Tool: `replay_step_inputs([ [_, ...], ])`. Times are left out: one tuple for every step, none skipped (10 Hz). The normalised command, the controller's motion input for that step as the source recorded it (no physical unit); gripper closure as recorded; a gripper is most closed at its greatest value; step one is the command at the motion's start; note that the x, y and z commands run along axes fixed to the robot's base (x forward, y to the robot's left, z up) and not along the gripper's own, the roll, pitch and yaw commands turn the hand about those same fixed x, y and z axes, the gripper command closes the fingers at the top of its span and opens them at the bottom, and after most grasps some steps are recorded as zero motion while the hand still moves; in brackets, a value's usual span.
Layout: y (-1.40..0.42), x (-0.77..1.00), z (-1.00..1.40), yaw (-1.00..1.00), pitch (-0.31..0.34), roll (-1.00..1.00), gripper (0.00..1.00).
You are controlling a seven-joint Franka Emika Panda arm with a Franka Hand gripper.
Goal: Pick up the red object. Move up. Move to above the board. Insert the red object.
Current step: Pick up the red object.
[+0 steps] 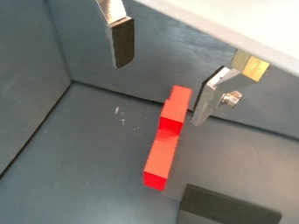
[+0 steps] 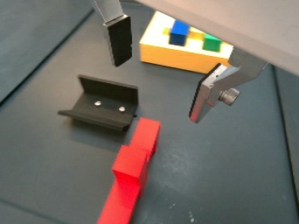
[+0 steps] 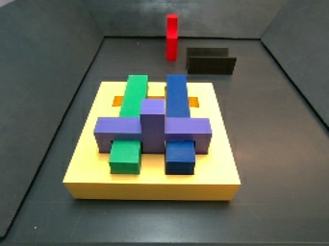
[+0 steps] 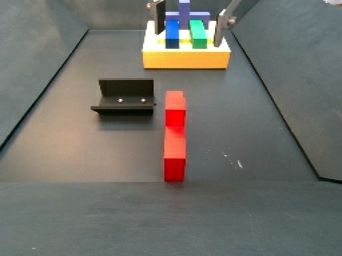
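Next, the gripper grabs the red object by its raised upright block (image 3: pixel 172 25) to insert it into the yellow board (image 3: pixel 154 183).
The red object (image 4: pixel 174 135) is a long red piece with a raised middle block, standing on the dark floor; it also shows in both wrist views (image 1: pixel 167 140) (image 2: pixel 131 171) and at the far end in a side view (image 3: pixel 171 36). The yellow board (image 3: pixel 154 183) carries purple, green and blue pieces, and it also shows in other views (image 4: pixel 185 57) (image 2: pixel 176 54). My gripper (image 1: pixel 163 70) (image 2: pixel 163 67) is open and empty. It hangs above the floor over the red object's end nearest the board, with nothing between the fingers (image 1: pixel 119 44). It shows at the top edge in a side view (image 4: pixel 193 14).
The fixture (image 4: pixel 127 98) stands on the floor beside the red object, between it and a side wall; it also shows in other views (image 2: pixel 103 103) (image 3: pixel 211 61) (image 1: pixel 228 206). Grey walls enclose the floor on all sides.
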Motion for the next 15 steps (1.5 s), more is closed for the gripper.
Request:
replay_step_inputs([
  [0.14,0.03,-0.18,-0.86,0.074,-0.02,0.0],
  [0.16,0.01,-0.2,-0.85,0.077,-0.01,0.0],
  [0.19,0.0,-0.2,-0.83,0.079,0.0,0.0],
  [0.29,0.0,-0.25,-0.74,0.104,0.0,0.0],
  [0.38,0.07,-0.31,-0.66,0.127,0.0,0.0],
  [0.39,0.11,-0.32,-0.64,0.137,0.0,0.0],
  [0.37,0.11,-0.31,-0.65,0.13,0.0,0.0],
  [0.37,0.11,-0.31,-0.67,0.123,0.0,0.0],
  [0.36,0.12,-0.27,-0.68,0.119,0.0,0.0],
  [0.35,0.12,-0.23,-0.68,0.113,0.0,0.0],
  [0.3,0.12,-0.23,-0.72,0.1,0.0,0.0],
  [0.09,0.11,-0.19,-0.82,0.093,0.0,0.0],
  [0.0,0.08,-0.13,-0.82,0.106,0.0,0.0],
  [0.0,0.08,-0.11,-0.8,0.091,0.0,0.0],
  [0.0,0.07,-0.06,-0.83,0.071,-0.03,0.0],
])
